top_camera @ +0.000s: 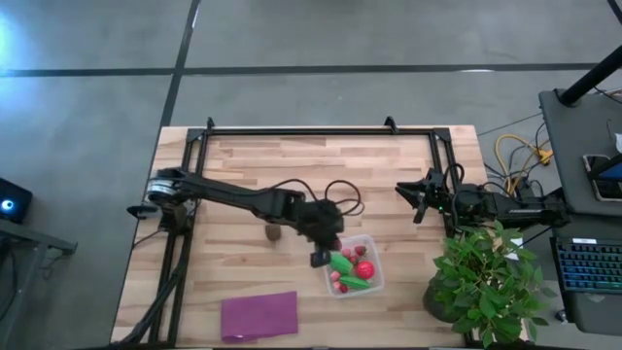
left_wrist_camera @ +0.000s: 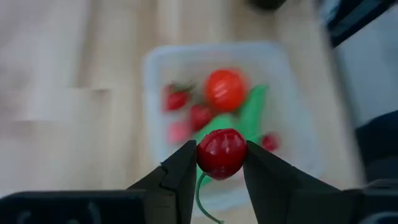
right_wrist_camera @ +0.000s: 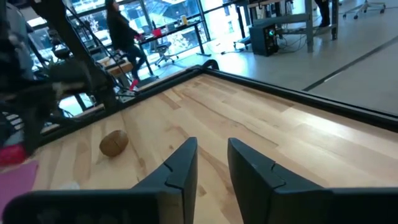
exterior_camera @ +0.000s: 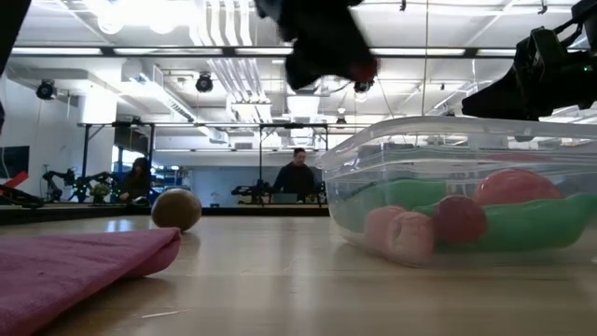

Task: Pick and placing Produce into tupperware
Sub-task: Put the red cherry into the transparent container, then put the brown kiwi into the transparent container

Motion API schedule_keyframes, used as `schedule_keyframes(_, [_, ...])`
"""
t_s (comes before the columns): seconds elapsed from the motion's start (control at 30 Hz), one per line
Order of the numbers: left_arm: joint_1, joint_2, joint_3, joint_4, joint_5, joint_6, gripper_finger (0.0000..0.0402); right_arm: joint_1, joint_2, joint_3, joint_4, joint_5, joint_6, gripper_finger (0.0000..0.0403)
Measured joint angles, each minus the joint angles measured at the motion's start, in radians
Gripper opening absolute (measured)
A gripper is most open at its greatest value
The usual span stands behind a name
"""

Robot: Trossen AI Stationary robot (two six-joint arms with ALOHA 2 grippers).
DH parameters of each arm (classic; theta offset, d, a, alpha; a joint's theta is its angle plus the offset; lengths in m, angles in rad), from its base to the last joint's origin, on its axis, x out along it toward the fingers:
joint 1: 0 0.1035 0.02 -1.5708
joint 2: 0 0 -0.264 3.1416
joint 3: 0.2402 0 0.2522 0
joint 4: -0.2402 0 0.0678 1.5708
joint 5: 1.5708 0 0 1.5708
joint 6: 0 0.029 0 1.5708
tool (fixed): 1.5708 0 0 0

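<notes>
The red cherry [left_wrist_camera: 222, 154] is high above the near rim of the tub [left_wrist_camera: 233, 200], so the robot's left gripper needs to move the cherry about 5 cm across, over the tub, and about 4 cm down before letting it go.
My left gripper [top_camera: 321, 257] hangs over the far-left rim of the clear tupperware [top_camera: 377, 261] and is shut on a small red cherry [left_wrist_camera: 221, 152]. In the low view this gripper [exterior_camera: 322, 47] is high above the tub [exterior_camera: 420, 149]. Inside the tub lie green oblong pieces [top_camera: 342, 262], a red ball [top_camera: 364, 269] and small berries [left_wrist_camera: 177, 98]. The brown kiwi-like ball [top_camera: 274, 232] rests on the wood left of the tub. My right gripper [top_camera: 416, 199] waits open and off the table surface, toward the table's right side. My left gripper pinches the cherry's round red body [left_wrist_camera: 205, 155] between its two fingers, one on each side, coming from above and pointing down. The cherry is lifted clear above the tub, and its thin green stem [left_wrist_camera: 200, 199] trails back between the fingers.
A flat purple sheet [top_camera: 259, 315] lies near the table's near edge, left of the tub. A leafy potted plant [top_camera: 486, 282] stands at the near right corner. A black frame [top_camera: 321, 128] runs along the far edge. Bare wood lies between the tub and the far edge.
</notes>
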Motion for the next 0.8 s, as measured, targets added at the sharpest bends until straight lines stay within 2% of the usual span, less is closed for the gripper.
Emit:
schedule_keyframes(0.13, [0.008, 0.057, 0.016, 0.184, 0.162, -0.148, 0.0104, 0.000, 0.001, 0.000, 0.000, 0.000, 0.000, 0.0084])
schedule_keyframes(0.2, [0.008, 0.084, 0.015, 0.257, 0.194, -0.186, 0.0104, 0.000, 0.001, 0.000, 0.000, 0.000, 0.000, 0.0082])
schedule_keyframes(0.4, [0.010, 0.166, 0.011, 0.270, 0.180, -0.260, 0.0118, 0.000, 0.001, 0.000, 0.000, 0.000, 0.000, 0.0073])
schedule_keyframes(0.63, [0.004, 0.197, 0.022, 0.289, 0.171, -0.340, 0.0189, 0.000, 0.001, 0.000, -0.002, 0.000, 0.000, 0.0071])
schedule_keyframes(0.8, [0.007, 0.157, 0.022, 0.272, 0.167, -0.284, 0.0221, 0.000, 0.001, 0.000, 0.000, 0.000, 0.000, 0.0078])
